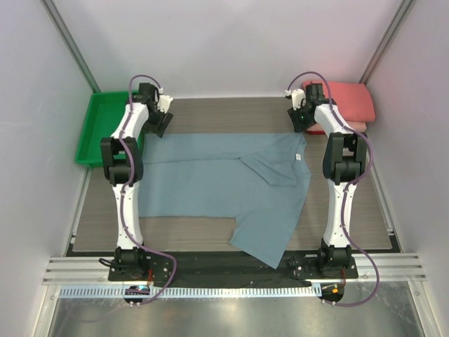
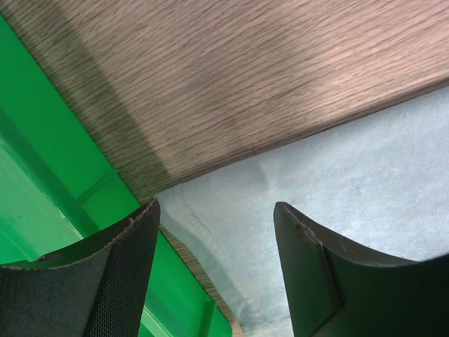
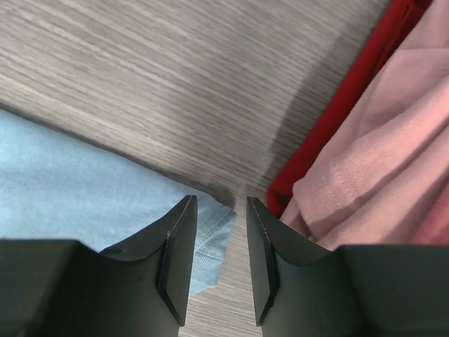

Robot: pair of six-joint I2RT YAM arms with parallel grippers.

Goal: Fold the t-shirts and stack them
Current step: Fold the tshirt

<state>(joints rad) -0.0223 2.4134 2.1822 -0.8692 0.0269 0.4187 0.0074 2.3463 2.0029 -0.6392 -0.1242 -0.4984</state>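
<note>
My right gripper is next going to take the t-shirt (image 1: 224, 182) by its far corner (image 1: 302, 136) beside the pink shirts, opposite my left gripper's corner, to spread it for folding.
The dusty blue-grey t-shirt (image 1: 224, 182) lies spread on the wooden table, one sleeve folded over its middle, a small white label (image 1: 299, 156) near its right edge. My left gripper (image 1: 160, 123) hovers open over the shirt's far left corner; in the left wrist view the gripper (image 2: 216, 206) has that hemmed corner (image 2: 231, 232) between its wide-apart fingers. My right gripper (image 1: 300, 121) is open over the far right corner; in the right wrist view the gripper (image 3: 221, 200) has a narrower gap, with the shirt corner (image 3: 210, 235) below. Folded pink shirts (image 1: 347, 100) lie stacked at the back right.
A green plastic tray (image 1: 105, 126) stands at the back left, close beside my left gripper, and shows in the left wrist view (image 2: 42, 168). A red shirt (image 3: 337, 119) lies under the pink one (image 3: 379, 161), right next to my right fingers. Grey walls enclose the table.
</note>
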